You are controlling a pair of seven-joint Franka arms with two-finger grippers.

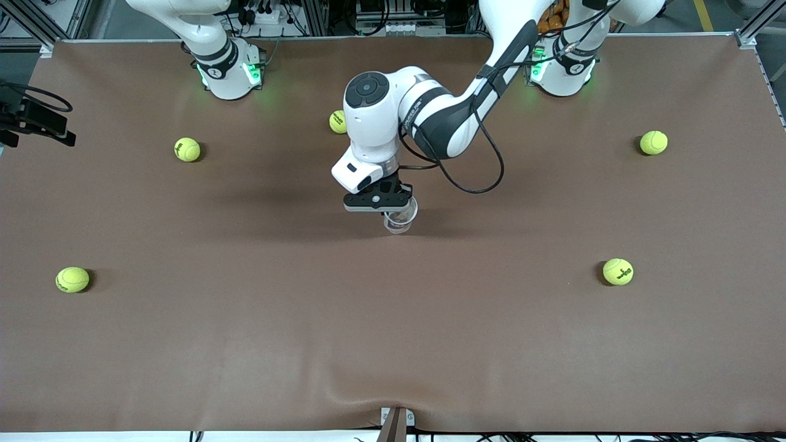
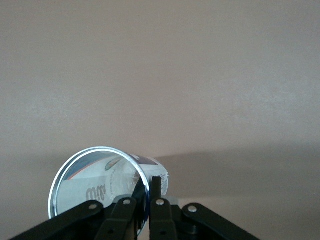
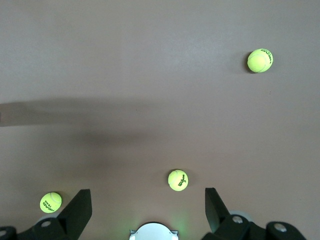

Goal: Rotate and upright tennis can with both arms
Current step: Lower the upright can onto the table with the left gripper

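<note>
The can isn't standing yet, because it still leans to one side in my left gripper. My left gripper needs to set the bottom of the tennis can [image 1: 400, 221] flat on the table and let go of the can.
The tennis can [image 1: 400, 221] is near the table's middle, roughly upright, with its open end up under my left gripper [image 1: 393, 209]. In the left wrist view the clear tube with its white and blue label [image 2: 95, 177] leans a little, and its silvery rim [image 2: 107, 149] faces the camera. My left gripper [image 2: 149, 184] is shut on the rim wall, one finger inside the can and one outside. I cannot tell whether the can's bottom rests on the cloth. My right gripper [image 3: 147, 192] waits open and holds nothing, high up by the table's left edge.
Several tennis balls lie spread over the brown cloth: one near the left arm's elbow [image 1: 338, 121], others toward the right arm's end [image 1: 187, 149] [image 1: 72, 279] and the left arm's end [image 1: 653, 142] [image 1: 618, 271]. My black right gripper is at the table's left edge.
</note>
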